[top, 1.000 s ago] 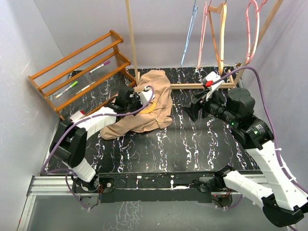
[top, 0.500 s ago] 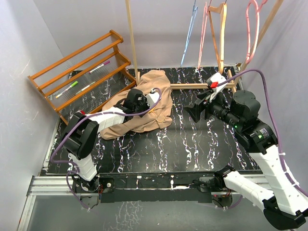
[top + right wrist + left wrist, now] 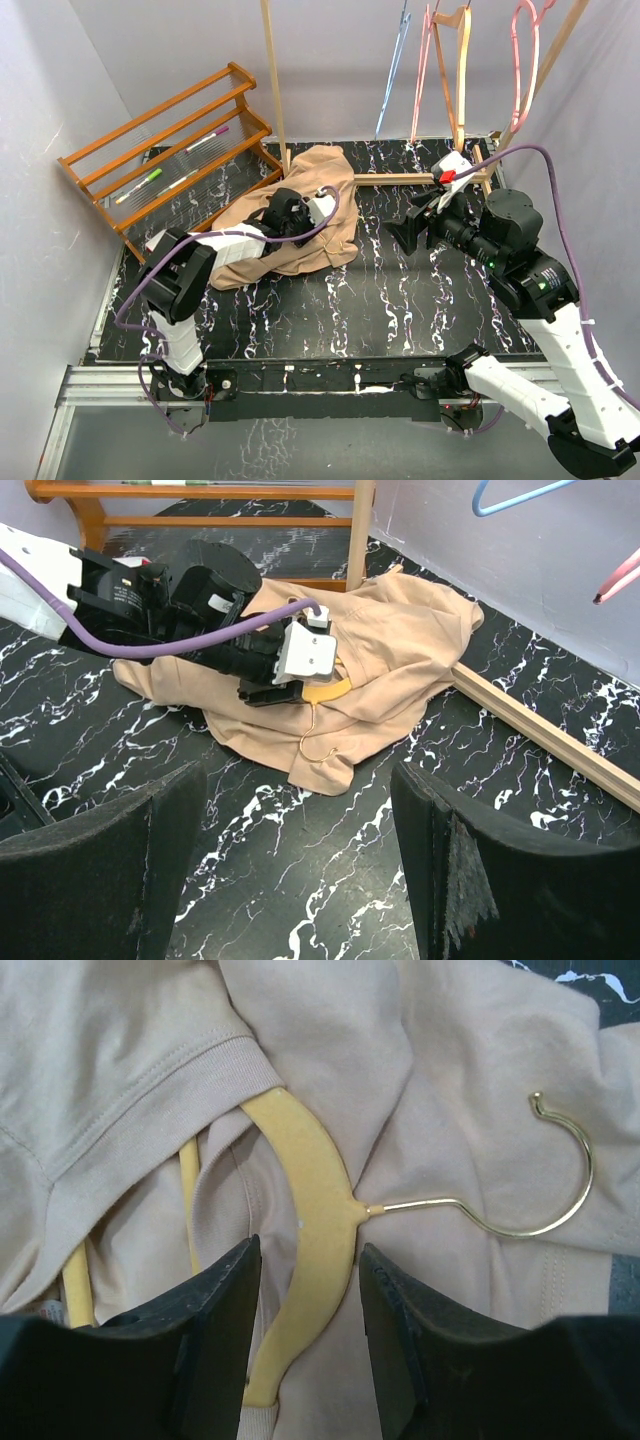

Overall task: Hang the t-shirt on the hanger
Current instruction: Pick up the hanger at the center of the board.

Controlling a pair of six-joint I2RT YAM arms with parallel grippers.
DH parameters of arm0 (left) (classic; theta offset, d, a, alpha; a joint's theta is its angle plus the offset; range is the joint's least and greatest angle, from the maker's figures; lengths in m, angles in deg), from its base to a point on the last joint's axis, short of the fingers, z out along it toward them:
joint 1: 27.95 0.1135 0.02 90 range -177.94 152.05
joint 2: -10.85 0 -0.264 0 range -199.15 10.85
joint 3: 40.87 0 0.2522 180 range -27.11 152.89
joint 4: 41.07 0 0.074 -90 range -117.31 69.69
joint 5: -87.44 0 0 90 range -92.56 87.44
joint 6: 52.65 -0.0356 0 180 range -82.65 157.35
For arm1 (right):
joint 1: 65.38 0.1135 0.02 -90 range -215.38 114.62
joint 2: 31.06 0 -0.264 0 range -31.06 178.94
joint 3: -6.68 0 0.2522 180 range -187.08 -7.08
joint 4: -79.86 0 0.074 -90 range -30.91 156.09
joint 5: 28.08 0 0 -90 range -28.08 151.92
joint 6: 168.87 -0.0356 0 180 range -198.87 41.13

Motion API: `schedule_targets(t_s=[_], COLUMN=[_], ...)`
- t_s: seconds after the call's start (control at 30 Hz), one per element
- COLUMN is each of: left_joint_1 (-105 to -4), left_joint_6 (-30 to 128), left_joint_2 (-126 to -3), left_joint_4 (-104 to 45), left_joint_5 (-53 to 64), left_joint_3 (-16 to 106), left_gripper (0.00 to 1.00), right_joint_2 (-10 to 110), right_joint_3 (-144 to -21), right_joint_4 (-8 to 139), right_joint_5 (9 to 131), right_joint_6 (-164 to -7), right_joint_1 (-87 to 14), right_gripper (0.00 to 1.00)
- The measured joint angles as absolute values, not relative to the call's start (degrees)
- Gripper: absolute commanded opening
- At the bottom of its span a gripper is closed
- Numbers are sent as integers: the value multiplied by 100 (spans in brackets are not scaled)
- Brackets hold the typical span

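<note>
The hanger's shoulder is beside the brass hook. My left gripper should grab the hanger there next, so the hook stays free and I can hand the hanger over to my right gripper.
The tan t-shirt (image 3: 322,172) lies crumpled on the black marbled table, left of centre; it also shows in the left wrist view (image 3: 450,1090) and the right wrist view (image 3: 400,640). The mustard-yellow hanger (image 3: 310,1180) lies partly tucked in the shirt's neck, its brass hook (image 3: 560,1210) resting on the fabric. My left gripper (image 3: 305,1260) is open, low over the shirt, with one finger on each side of the hanger's shoulder; in the top view (image 3: 312,222) it hides the hanger. My right gripper (image 3: 405,232) is open and empty, above the table right of the shirt.
A wooden rack (image 3: 160,150) with pens stands at the back left. A wooden stand's post (image 3: 272,80) and floor bar (image 3: 400,180) stand behind the shirt. Pink, blue and wooden hangers (image 3: 440,70) hang at the back right.
My left gripper has moved right across the shirt and now sits over the hanger, covering it in the top view. My right arm has shifted slightly to the right.
</note>
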State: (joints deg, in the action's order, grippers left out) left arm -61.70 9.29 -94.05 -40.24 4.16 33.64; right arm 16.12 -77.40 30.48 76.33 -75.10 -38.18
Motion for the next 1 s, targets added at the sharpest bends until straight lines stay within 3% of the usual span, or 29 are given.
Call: schedule_targets(t_s=[0.33,0.57,1.0], left_joint_1=[-6221,-6232,-6256], left_joint_6=[827,685,914], left_joint_2=[-9762,-9825,-9471], left_joint_4=[-4631,-4961,-4231], left_joint_5=[340,204,320], left_joint_3=[3097,3017,3224], left_gripper=[41,1,0], right_joint_2=[1501,1433,1402], right_joint_3=[-7742,-7740,-7589], right_joint_4=[3022,3017,3035], right_joint_5=[7539,7511,7498], right_joint_6=[-7596,-7602,-7626], right_joint_1=[-3818,-3818,-3818], right_gripper=[76,76,76])
